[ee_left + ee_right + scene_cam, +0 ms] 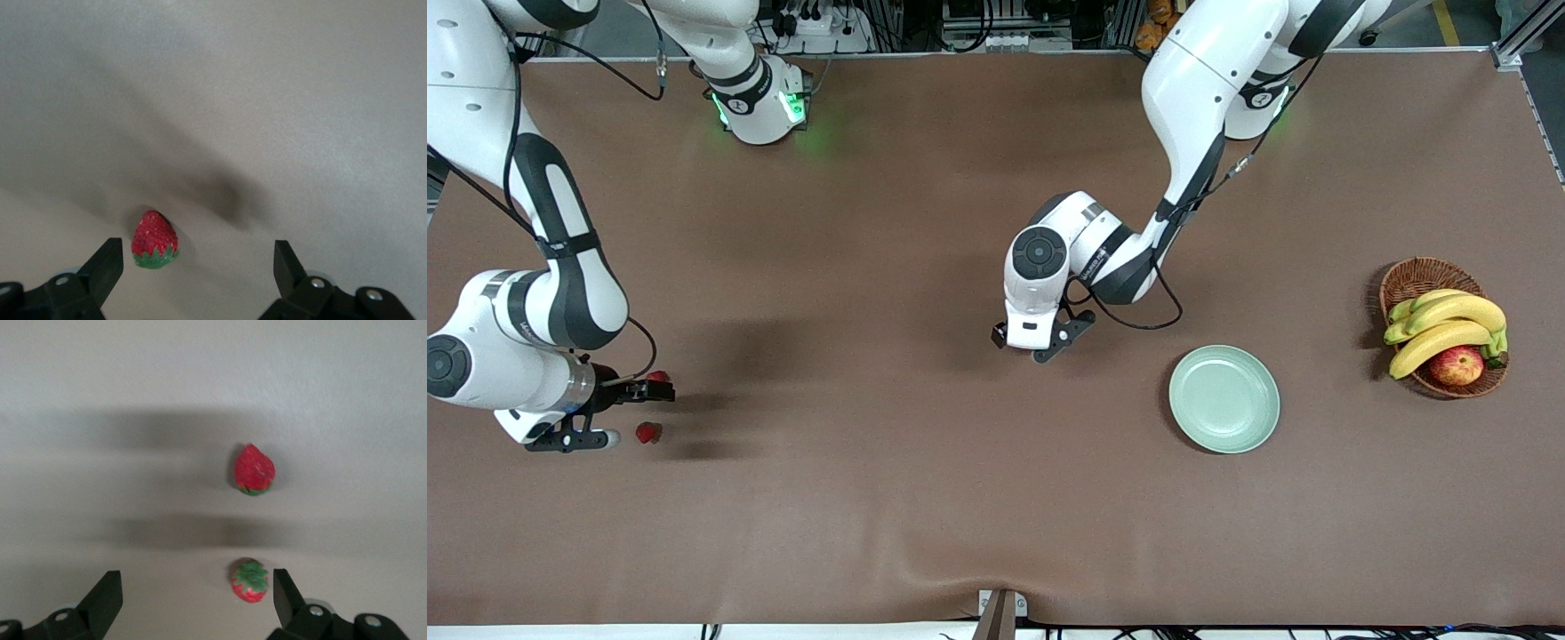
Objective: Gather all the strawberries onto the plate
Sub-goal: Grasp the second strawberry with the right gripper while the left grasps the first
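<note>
My left gripper must go about 3 cm across toward the red strawberry and about 1 cm down before closing: the strawberry is on the tabletop off-centre between the raised fingers, close to one of them.
Two strawberries lie close together at the right arm's end of the table, one farther from the front camera than the other. My right gripper hangs low over them, open. In the right wrist view one strawberry sits between the fingers, close to one fingertip, and the second berry lies ahead. My left gripper is open over mid-table and hides a third strawberry, which the left wrist view shows just off one fingertip. The pale green plate holds nothing.
A brown wicker basket with bananas and a red-yellow apple stands at the left arm's end of the table, past the plate. The brown table cover is rumpled at the front edge.
</note>
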`<state>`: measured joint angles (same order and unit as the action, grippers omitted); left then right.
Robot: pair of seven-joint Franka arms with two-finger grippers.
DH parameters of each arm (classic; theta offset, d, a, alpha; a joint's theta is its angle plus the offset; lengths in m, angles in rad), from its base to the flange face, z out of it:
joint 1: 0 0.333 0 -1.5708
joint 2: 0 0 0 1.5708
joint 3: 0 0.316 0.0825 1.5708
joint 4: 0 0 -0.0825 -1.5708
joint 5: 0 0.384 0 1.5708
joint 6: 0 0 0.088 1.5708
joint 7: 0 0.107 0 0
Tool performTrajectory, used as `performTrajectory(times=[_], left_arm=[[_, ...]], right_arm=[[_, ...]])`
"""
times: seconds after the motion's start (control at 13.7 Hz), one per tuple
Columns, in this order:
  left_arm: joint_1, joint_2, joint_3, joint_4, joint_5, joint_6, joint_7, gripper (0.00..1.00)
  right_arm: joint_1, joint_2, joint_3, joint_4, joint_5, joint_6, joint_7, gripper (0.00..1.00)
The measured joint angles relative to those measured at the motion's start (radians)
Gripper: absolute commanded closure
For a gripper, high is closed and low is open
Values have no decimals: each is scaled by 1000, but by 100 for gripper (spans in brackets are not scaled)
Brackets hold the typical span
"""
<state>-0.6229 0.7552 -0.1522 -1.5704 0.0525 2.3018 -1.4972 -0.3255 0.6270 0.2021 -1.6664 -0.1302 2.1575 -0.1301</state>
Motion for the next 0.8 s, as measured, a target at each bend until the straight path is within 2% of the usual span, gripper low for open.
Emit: performTrajectory(times=[0.15, 0.36, 0.44, 0.51, 0.58, 0.66, 0.73, 0.8], left_arm=[[-1, -1, 0, -15, 0, 14, -41, 0], [-1, -19, 1, -49, 0, 15, -56, 0], [0, -26, 2, -64, 0, 15, -57, 0], [1, -32, 3, -75, 0, 16, -57, 3], [1, -35, 4, -81, 0, 17, -57, 30], [2, -37, 4, -85, 0, 17, -57, 47], [4, -39, 5, -87, 0, 17, -57, 56], [5, -40, 5, -89, 0, 17, -57, 57]], right_arm=[[-2, 9, 1, -8, -38, 1, 0, 0], [-12, 36, 0, -14, -52, 0, -25, 10], [-20, 42, 0, -15, -53, 0, -44, 15], [-30, 46, 0, -15, -53, 1, -59, 30], [-38, 50, 0, -15, -53, 1, -68, 45], [-43, 53, 0, -15, -53, 1, -74, 51], [-45, 56, 0, -15, -53, 1, -75, 55], [-45, 61, 0, -16, -53, 1, -76, 63]])
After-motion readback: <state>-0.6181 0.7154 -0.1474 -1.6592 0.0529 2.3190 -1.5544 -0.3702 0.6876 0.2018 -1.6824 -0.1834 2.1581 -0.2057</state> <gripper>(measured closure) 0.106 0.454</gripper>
